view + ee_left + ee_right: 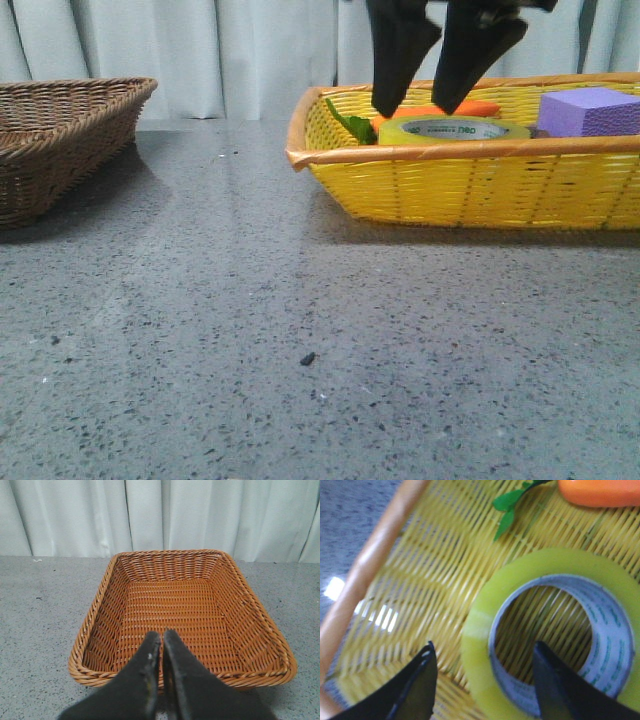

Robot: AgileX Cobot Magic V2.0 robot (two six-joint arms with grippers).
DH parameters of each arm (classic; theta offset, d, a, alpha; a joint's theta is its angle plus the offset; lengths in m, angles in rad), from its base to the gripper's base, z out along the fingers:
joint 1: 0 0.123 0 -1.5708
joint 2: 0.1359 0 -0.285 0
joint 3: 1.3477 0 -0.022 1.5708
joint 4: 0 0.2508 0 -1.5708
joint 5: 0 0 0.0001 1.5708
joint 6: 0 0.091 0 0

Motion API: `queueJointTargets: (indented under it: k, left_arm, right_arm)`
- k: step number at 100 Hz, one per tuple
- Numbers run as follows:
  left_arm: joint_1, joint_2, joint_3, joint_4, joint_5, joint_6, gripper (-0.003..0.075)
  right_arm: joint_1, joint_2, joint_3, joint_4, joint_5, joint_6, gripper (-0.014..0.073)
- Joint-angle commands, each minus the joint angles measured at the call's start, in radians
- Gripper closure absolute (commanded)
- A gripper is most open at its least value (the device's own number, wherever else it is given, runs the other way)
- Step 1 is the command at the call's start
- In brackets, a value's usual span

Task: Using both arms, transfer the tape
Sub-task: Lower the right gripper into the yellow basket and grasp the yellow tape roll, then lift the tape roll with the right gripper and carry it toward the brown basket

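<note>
My right gripper is still too high to close on the yellow tape roll's side in the yellow basket. Its fingers stop above the roll's side in the front view, so I should lower it first.
The yellow tape roll lies flat in the yellow basket at the right. In the right wrist view the tape shows its white core with green print. My right gripper hangs over it, open. In the right wrist view the right gripper straddles the roll's wall: one finger outside it, the other over the hole. My left gripper is shut and empty, above the near rim of the brown basket. The left gripper is out of the front view.
An orange toy carrot with green leaves lies behind the tape; it also shows in the right wrist view. A purple block sits in the yellow basket at the right. The brown wicker basket stands at the far left.
</note>
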Motion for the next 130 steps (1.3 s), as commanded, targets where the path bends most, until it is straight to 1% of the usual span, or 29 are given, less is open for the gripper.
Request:
queueJointTargets:
  k: [1, 38, 43, 50, 64, 71, 78, 112, 130]
  left_arm:
    - [0.001, 0.016, -0.036, -0.009, -0.07, -0.007, 0.0741]
    - [0.001, 0.016, -0.036, -0.009, -0.07, -0.007, 0.0741]
    - [0.001, 0.016, -0.036, -0.009, -0.07, -0.007, 0.0741]
    - [0.001, 0.016, -0.036, -0.009, -0.07, -0.007, 0.0741]
    - [0.001, 0.016, -0.036, -0.009, -0.07, -0.007, 0.0741]
    - [0.001, 0.016, -0.036, -0.009, -0.07, -0.007, 0.0741]
    - [0.001, 0.016, -0.036, -0.009, -0.069, -0.007, 0.0741]
    - [0.001, 0.016, -0.036, -0.009, -0.061, -0.007, 0.0741]
    - [0.001, 0.016, -0.036, -0.009, -0.061, -0.007, 0.0741]
  right_arm:
    - [-0.001, -0.004, -0.056, -0.028, -0.01, -0.01, 0.0244]
    - [-0.001, 0.075, -0.081, -0.029, 0.007, -0.008, 0.0253]
    - [-0.001, 0.081, -0.081, -0.029, 0.009, -0.008, 0.0281]
    - [-0.001, 0.08, -0.081, -0.029, 0.009, -0.008, 0.0345]
    - [-0.001, 0.08, -0.083, -0.029, 0.015, -0.008, 0.0506]
    - [-0.001, 0.08, -0.083, -0.029, 0.015, -0.008, 0.0561]
    - [-0.001, 0.08, -0.085, -0.029, 0.015, -0.008, 0.0594]
    - [-0.001, 0.076, -0.158, -0.029, 0.049, -0.008, 0.0601]
    - [-0.001, 0.075, -0.249, -0.029, 0.124, -0.008, 0.0602]
